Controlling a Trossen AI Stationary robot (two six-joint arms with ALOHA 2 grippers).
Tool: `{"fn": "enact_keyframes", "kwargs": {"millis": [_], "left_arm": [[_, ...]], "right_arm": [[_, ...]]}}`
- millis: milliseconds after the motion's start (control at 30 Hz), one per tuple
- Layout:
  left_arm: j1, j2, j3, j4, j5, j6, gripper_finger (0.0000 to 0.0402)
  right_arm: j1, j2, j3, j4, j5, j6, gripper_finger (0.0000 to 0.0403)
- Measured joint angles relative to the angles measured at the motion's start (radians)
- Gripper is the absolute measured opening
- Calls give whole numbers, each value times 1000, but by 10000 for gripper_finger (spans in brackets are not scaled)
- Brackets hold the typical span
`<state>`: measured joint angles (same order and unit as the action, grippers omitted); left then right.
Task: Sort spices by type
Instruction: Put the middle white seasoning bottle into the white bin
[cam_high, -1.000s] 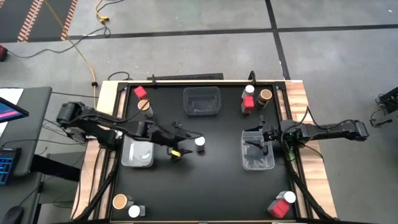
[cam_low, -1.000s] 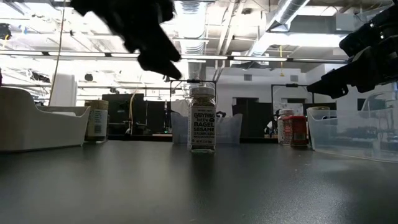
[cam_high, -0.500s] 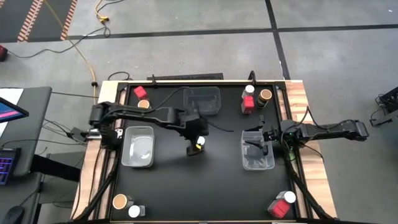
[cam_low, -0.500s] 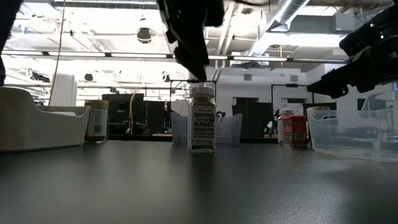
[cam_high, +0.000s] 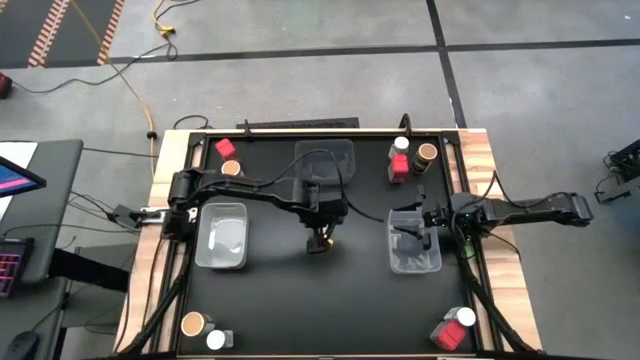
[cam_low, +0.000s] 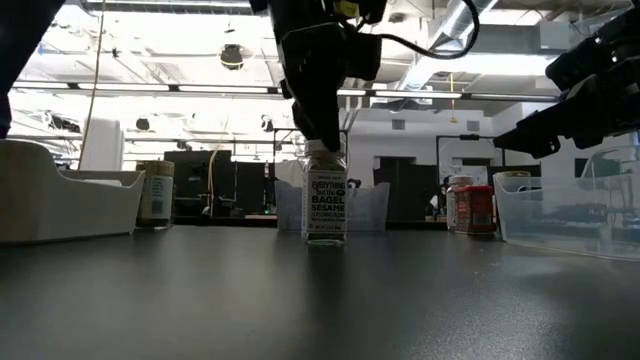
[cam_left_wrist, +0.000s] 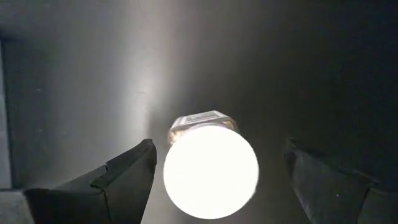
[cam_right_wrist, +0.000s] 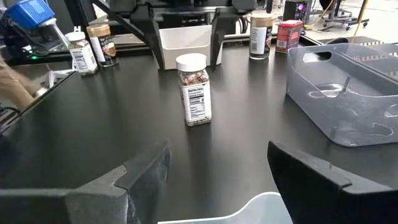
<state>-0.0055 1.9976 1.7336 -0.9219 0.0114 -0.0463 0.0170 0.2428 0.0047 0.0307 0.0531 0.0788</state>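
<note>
The white cap is only at the tips of my left gripper's fingers, so I need to lower that gripper about 4 cm before I close it on the cap.
A white-capped square spice jar (cam_low: 325, 200) stands upright on its base mid-table; the right wrist view shows it too (cam_right_wrist: 193, 90). My left gripper (cam_high: 320, 238) hangs directly above it and hides it in the high view. It is open, and its fingers (cam_left_wrist: 124, 180) stand on either side of the white cap (cam_left_wrist: 211, 173) with gaps showing. In the low view the fingertips reach down to cap height (cam_low: 322, 145). My right gripper (cam_high: 412, 230) waits open over the right clear bin (cam_high: 414, 258).
A white bin sits at the left (cam_high: 222, 235) and a clear one at far centre (cam_high: 324, 162). Spice jars stand in the corners: red (cam_high: 225, 148) and tan (cam_high: 232, 168) far left, three far right (cam_high: 401, 158), two near left (cam_high: 203, 330), two near right (cam_high: 455, 330).
My left gripper has swung from beside the left bin toward the table's right, arrived over the white-capped jar, and come down until its open fingers flank the cap. The jar has stayed in place.
</note>
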Motion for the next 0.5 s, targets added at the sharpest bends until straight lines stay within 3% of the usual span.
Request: {"fn": "enact_keyframes", "kwargs": {"millis": [500], "left_arm": [[10,43,-21,1,11,8,333]], "right_arm": [[0,0,0,0,0,0,295]]}}
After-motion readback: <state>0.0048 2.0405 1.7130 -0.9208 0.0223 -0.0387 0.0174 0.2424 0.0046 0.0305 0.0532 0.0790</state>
